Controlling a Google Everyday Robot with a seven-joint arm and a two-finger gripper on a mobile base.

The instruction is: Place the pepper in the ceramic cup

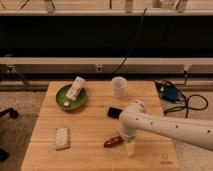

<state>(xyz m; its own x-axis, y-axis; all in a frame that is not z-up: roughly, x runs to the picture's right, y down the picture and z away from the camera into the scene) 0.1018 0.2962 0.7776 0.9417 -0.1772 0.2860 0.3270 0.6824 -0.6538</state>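
Note:
The robot's gripper should place the pepper in the ceramic cup [119,86], so next it should grab the pepper [113,141] by one of its ends.
The dark red pepper [113,141] lies on the wooden table [90,125] near the front edge. My gripper [125,144] hangs at the end of the white arm coming in from the right, directly at the pepper's right end. It stands open, with one pale finger [131,149] reaching down to the table beside the pepper. The pepper's right tip is hidden under the wrist. The small pale ceramic cup [119,86] stands upright at the back of the table, well behind the gripper.
A green bowl [68,102] holding a white packet [76,89] sits at the back left. A flat black rectangle [114,112] lies just behind the arm. A pale flat object [62,137] rests front left. A blue device [170,93] with cables lies off the right edge.

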